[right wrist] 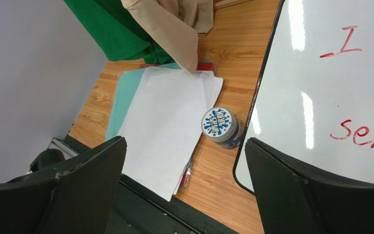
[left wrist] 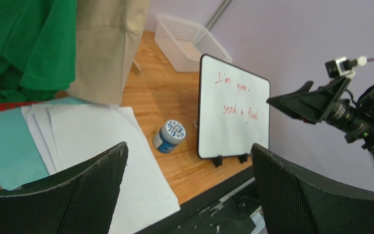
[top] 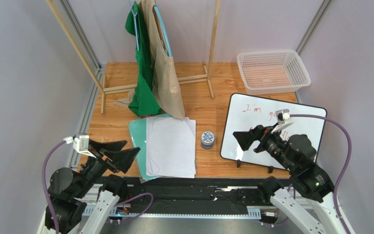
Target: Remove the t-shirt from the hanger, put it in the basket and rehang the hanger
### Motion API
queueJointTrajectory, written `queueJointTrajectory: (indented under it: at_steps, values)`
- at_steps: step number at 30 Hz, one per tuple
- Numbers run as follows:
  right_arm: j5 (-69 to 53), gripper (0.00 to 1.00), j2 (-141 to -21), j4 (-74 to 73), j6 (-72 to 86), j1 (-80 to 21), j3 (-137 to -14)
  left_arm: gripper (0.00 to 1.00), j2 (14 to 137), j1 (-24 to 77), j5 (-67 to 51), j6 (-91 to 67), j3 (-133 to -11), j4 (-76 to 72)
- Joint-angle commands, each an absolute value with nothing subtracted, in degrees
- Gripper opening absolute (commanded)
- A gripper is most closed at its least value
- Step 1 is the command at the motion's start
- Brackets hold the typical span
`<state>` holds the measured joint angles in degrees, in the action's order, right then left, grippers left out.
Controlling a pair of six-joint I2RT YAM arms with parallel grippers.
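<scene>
My right gripper grabs the beige t-shirt's near shoulder (top: pixel 169 55) over its hanger's end next, to unhook the shirt from the rack together with its hanger and pass both to my left gripper.
A beige t-shirt (top: pixel 167 73) and a green t-shirt (top: pixel 142 73) hang from light blue hangers (top: pixel 160 24) on a wooden rack (top: pixel 208 73) at the back of the table. Their hems reach down to the paper stack. The shirts also show in the left wrist view (left wrist: pixel 106 44) and the right wrist view (right wrist: pixel 167 22). My left gripper (top: pixel 120 153) is open and empty near the front left, far from the shirts. My right gripper (top: pixel 252 138) is open and empty in front of the whiteboard.
A stack of white and teal paper (top: pixel 167 146) lies mid-table. A small blue-lidded jar (top: pixel 207 140) stands beside it. A whiteboard (top: pixel 272 131) with red writing stands at the right. A white basket (top: pixel 272 70) sits at the back right.
</scene>
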<state>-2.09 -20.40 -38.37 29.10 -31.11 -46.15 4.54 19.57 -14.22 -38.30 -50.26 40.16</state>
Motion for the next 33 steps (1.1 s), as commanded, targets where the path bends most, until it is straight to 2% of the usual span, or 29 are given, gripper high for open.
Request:
queueJointTrajectory:
  at_steps: [1,12,17,19,23,26,33]
  values:
    - [-2.18,1.00,-25.74,-33.06,22.60,-31.46,-50.53,0.99,-1.39,19.25,-17.23,-37.44,-48.35,45.97]
    - [-6.50,1.00,-49.73,-25.67,20.39,-32.51,-63.71,1.00,4.12,19.25,-15.83,-34.90,-53.79,55.45]
    - [-2.30,1.00,-63.32,-18.47,15.13,-39.54,-70.30,0.99,5.27,19.25,-19.59,-34.37,-53.62,54.76]
    - [3.56,1.00,-67.83,-18.19,11.96,-43.05,-76.71,0.99,5.62,19.25,-21.18,-34.63,-53.53,53.71]
    - [7.73,1.00,-79.17,-17.50,9.67,-45.79,-87.17,0.99,6.59,19.25,-21.62,-35.42,-54.23,52.91]
    - [7.91,0.96,-84.98,-13.82,10.28,-46.05,-91.66,0.98,7.56,19.25,-22.23,-36.29,-54.32,52.56]
    - [8.71,0.81,-96.40,-4.84,8.09,-46.06,-99.31,0.82,10.19,19.25,-24.08,-35.16,-55.98,51.94]
